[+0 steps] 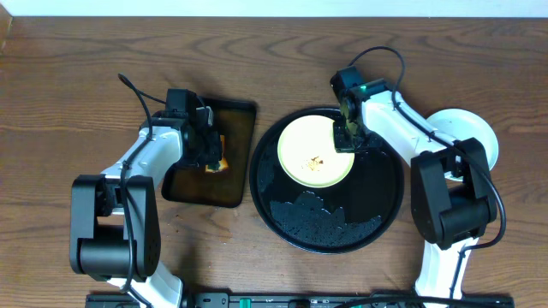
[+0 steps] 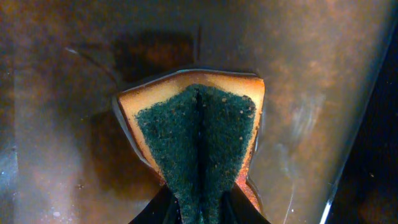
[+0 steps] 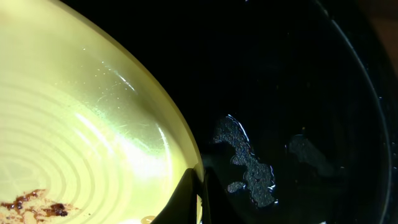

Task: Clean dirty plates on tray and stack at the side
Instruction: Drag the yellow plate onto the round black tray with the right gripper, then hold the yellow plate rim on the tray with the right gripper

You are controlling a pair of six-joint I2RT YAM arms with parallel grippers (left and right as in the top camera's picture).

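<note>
The rim of the round black tray surrounds the plate, so the plate would end flat on the tray. It is now time for my right gripper to open.
A pale yellow plate with brown food specks lies on the large round black tray, whose surface is wet. My right gripper is shut on the plate's right rim; in the right wrist view the plate fills the left side and the jaws pinch its edge. A pale plate sits at the far right of the table. My left gripper is shut on a sponge, orange with a dark green scouring face, over the rectangular tray.
The rectangular dark tray lies left of the round tray, its brown wet floor showing in the left wrist view. Both arm bases stand at the table's front edge.
</note>
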